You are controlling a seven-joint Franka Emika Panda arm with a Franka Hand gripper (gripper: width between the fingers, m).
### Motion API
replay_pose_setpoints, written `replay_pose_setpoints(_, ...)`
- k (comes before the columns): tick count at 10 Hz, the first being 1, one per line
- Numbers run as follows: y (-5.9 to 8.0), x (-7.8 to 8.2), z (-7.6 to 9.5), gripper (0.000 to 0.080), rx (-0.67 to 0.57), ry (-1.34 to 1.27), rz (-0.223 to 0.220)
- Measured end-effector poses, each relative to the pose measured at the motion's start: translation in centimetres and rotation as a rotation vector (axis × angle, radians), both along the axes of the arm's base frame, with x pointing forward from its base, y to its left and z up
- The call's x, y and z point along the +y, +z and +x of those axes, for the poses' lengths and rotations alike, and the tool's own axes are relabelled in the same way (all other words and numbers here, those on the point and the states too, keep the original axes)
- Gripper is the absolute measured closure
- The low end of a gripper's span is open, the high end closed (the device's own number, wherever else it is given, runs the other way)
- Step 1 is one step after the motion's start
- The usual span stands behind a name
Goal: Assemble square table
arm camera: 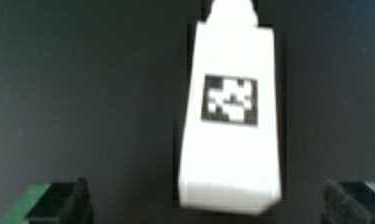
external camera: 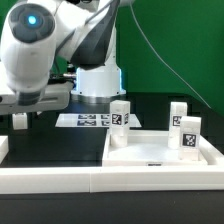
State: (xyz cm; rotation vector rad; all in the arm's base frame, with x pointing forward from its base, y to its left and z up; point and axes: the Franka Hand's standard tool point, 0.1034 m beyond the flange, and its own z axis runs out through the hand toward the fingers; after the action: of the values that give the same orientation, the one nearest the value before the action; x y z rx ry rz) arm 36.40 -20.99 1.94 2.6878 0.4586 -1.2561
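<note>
My gripper grips the white leg by its wide end (arm camera: 232, 186) next, so the leg's narrow tip stays free to enter the table top.
The white square table top (external camera: 150, 152) lies rim up at the exterior view's right. Three white tagged leg posts stand upright at its corners: one at the back left (external camera: 120, 113), one at the back right (external camera: 178, 112) and one nearer on the right (external camera: 188, 137). My gripper (external camera: 20, 121) hangs low over the dark table at the exterior view's left, apart from the top. In the wrist view a further white leg (arm camera: 232, 110) with one tag lies flat below my open gripper (arm camera: 210, 204). Its end sits between the two dark fingers (arm camera: 59, 200), touching neither.
The marker board (external camera: 85, 120) lies flat behind the gripper, in front of the robot's base (external camera: 95, 80). A long white border rail (external camera: 100, 182) runs along the front. A white piece (external camera: 3, 148) shows at the left edge.
</note>
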Motion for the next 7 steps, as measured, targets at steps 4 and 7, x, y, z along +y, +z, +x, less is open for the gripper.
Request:
replay_pose_setpoints(4,-0.7,0.2,-0.8,0.0151,0.067,-0.008,-0.030)
replay_pose_setpoints(7,-0.9,0.3,-1.2,0.0151,0.076,-0.009,-0.027)
